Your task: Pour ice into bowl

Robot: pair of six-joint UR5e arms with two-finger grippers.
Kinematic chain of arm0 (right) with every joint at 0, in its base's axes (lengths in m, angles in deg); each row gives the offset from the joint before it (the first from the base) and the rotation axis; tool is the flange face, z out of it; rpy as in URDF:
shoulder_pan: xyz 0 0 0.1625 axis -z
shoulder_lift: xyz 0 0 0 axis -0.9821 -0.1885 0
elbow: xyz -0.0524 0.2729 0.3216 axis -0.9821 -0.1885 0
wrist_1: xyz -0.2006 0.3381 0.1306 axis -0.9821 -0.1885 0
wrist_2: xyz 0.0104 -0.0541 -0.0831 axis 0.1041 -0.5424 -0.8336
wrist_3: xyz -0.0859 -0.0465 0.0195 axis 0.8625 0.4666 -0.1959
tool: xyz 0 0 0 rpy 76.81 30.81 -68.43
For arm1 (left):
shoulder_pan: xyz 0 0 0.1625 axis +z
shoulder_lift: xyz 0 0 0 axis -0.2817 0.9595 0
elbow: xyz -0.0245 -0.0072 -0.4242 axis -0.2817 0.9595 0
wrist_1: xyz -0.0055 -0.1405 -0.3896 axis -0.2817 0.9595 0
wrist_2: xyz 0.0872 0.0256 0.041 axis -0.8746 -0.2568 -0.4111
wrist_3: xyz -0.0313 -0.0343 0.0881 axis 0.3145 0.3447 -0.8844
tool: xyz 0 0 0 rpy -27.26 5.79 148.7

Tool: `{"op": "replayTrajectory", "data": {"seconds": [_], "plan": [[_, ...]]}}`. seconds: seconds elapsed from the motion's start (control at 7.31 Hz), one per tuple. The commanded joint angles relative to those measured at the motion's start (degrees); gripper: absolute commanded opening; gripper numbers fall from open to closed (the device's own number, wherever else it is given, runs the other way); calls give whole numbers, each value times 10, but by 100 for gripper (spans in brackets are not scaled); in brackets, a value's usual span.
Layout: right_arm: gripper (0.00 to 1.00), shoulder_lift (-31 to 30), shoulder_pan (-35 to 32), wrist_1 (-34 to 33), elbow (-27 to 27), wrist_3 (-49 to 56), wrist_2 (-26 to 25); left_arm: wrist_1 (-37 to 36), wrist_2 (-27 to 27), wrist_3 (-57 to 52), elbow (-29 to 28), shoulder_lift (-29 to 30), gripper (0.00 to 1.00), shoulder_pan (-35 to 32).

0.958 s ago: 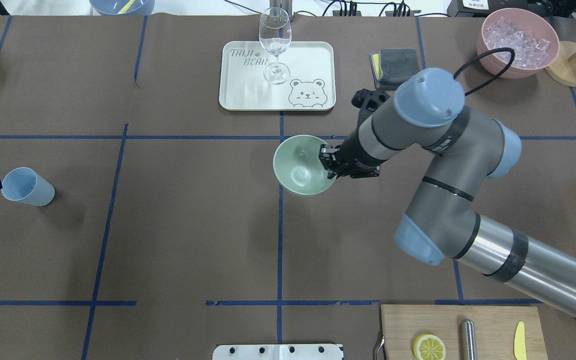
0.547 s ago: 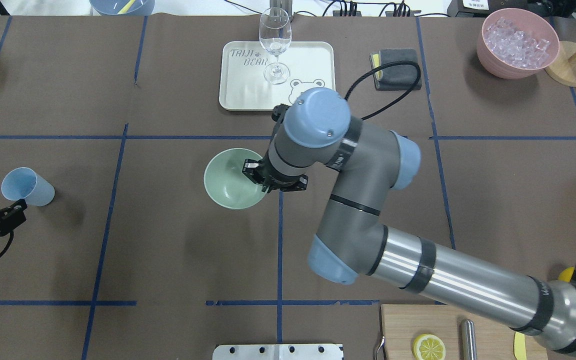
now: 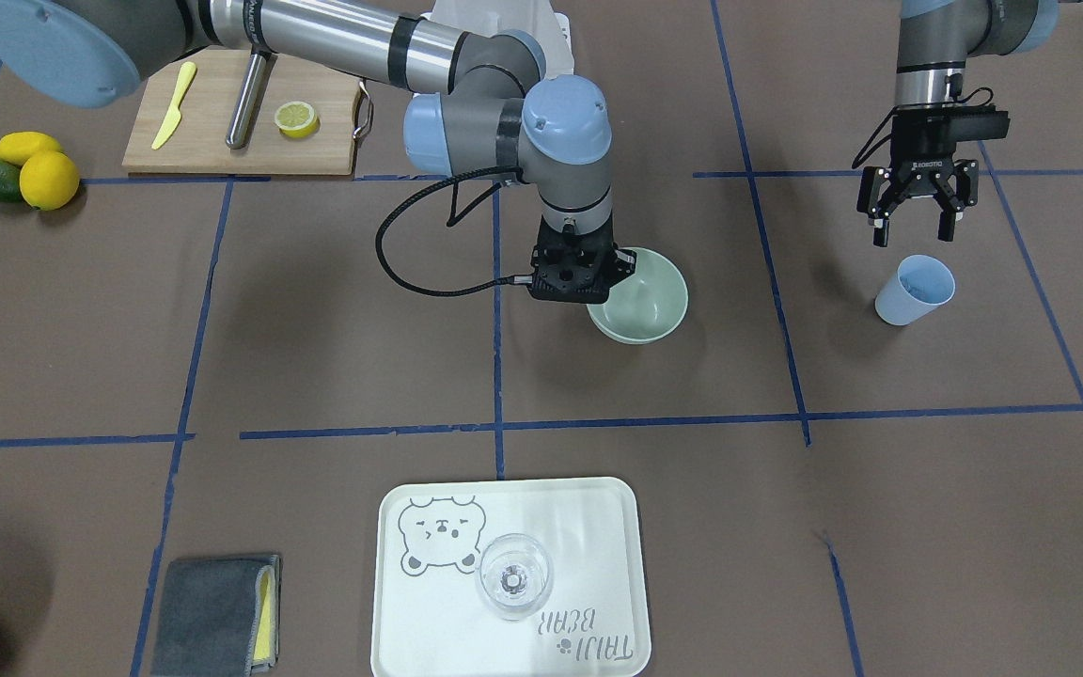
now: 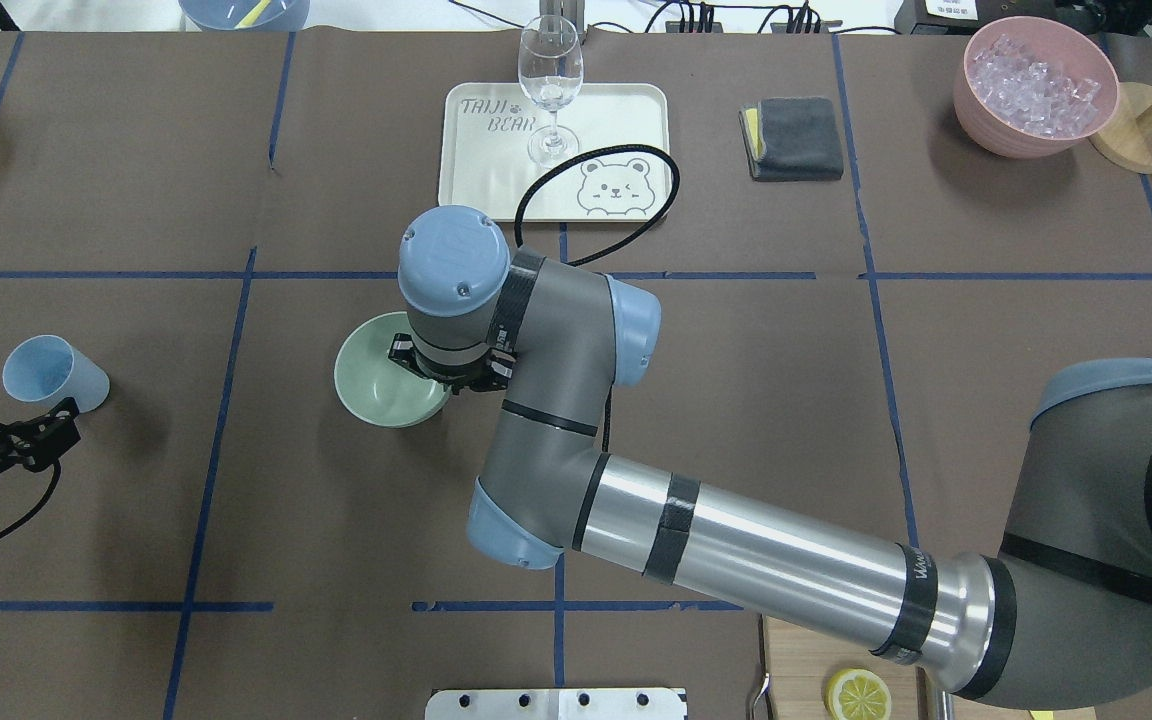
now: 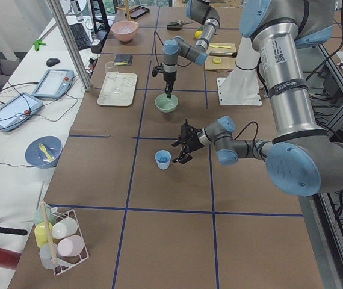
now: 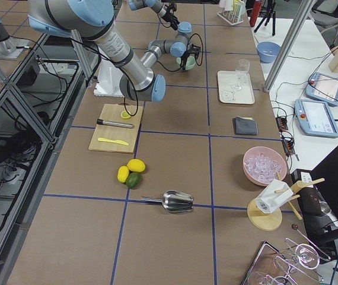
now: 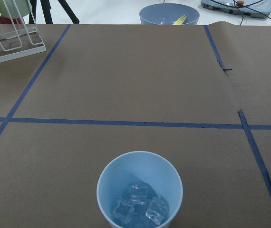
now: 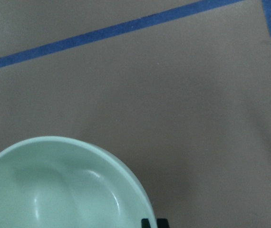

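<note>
The open cup has loose ice cubes inside and needs to stay upright, so my left gripper should grab the cup around its outer sides next.
The pale sage-green bowl sits left of the table's middle. My right gripper is shut on its rim on the right side, and only its fingertips show in the right wrist view beside the bowl. I cannot tell whether the bowl rests on the table. The light blue cup stands upright at the left, holding the ice, a few clear cubes. My left gripper hangs open just in front of the cup, apart from it.
At the back stands a white tray with a wine glass. A grey cloth and a pink container of ice-like pieces are at the back right. A cutting board with a lemon slice lies near the robot's right.
My right arm has carried the bowl leftward across the table, from the centre line toward the cup. The left gripper has come further in from the table's left edge.
</note>
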Motion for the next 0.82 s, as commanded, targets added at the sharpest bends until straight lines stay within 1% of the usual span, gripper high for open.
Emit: {"op": "replayTrajectory", "data": {"seconds": [0.0, 0.14, 0.27, 0.55, 0.68], "plan": [[22, 5, 4, 1, -12, 0, -3, 0, -12, 1, -29, 24, 100, 1], [99, 6, 4, 0, -11, -1, -3, 2, -28, 2, -53, 40, 100, 2], [100, 7, 4, 1, -7, -19, -3, 3, -41, 2, -71, 54, 100, 6], [100, 14, 0, -1, -4, -20, -2, 6, -65, 2, -85, 62, 100, 7], [100, 14, -6, -3, 1, -18, 1, 7, -82, 3, -109, 80, 100, 7]]}}
